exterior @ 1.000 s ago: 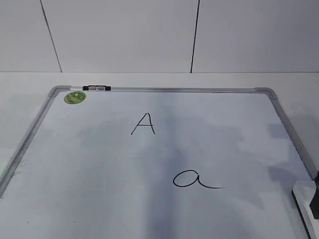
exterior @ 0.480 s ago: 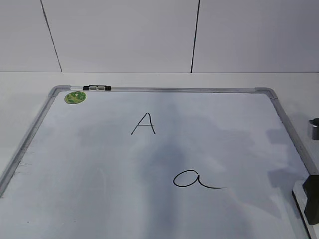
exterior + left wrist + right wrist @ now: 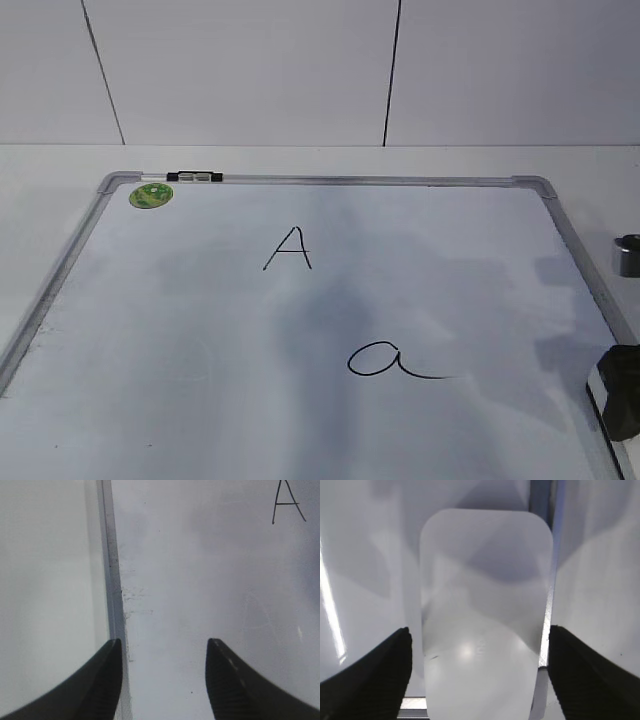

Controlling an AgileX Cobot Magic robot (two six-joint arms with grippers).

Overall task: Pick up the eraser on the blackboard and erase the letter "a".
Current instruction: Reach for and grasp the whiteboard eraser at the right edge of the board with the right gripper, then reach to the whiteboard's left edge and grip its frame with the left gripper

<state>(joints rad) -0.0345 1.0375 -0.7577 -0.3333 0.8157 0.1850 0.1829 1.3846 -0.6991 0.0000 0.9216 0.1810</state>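
My right gripper needs to grab the white eraser by its long sides next, so it can wipe off the letter "a".
The blackboard [image 3: 200,330] is a white dry-erase board with a silver-grey frame, lying flat. The letter "a" [image 3: 385,360] is written in black right of its middle. The eraser [image 3: 597,386], a white rounded block, lies at the board's right edge by the frame; the right wrist view shows its top [image 3: 485,570]. My right gripper [image 3: 622,395] is open over it, one jaw on each side with gaps, touching nothing [image 3: 479,630]. My left gripper [image 3: 164,641] is open and empty above the board's left frame [image 3: 111,580]; it is out of the exterior view.
A capital "A" [image 3: 288,250] is written above and left of the "a"; it also shows in the left wrist view [image 3: 287,502]. A round green sticker [image 3: 150,195] and a small black-and-clear marker [image 3: 195,177] sit at the top left. A grey arm part [image 3: 628,255] shows at the right edge.
My right gripper has come further into the exterior view from the right edge and shifted slightly up over the eraser. A grey arm part appeared at the right. The letters are unchanged.
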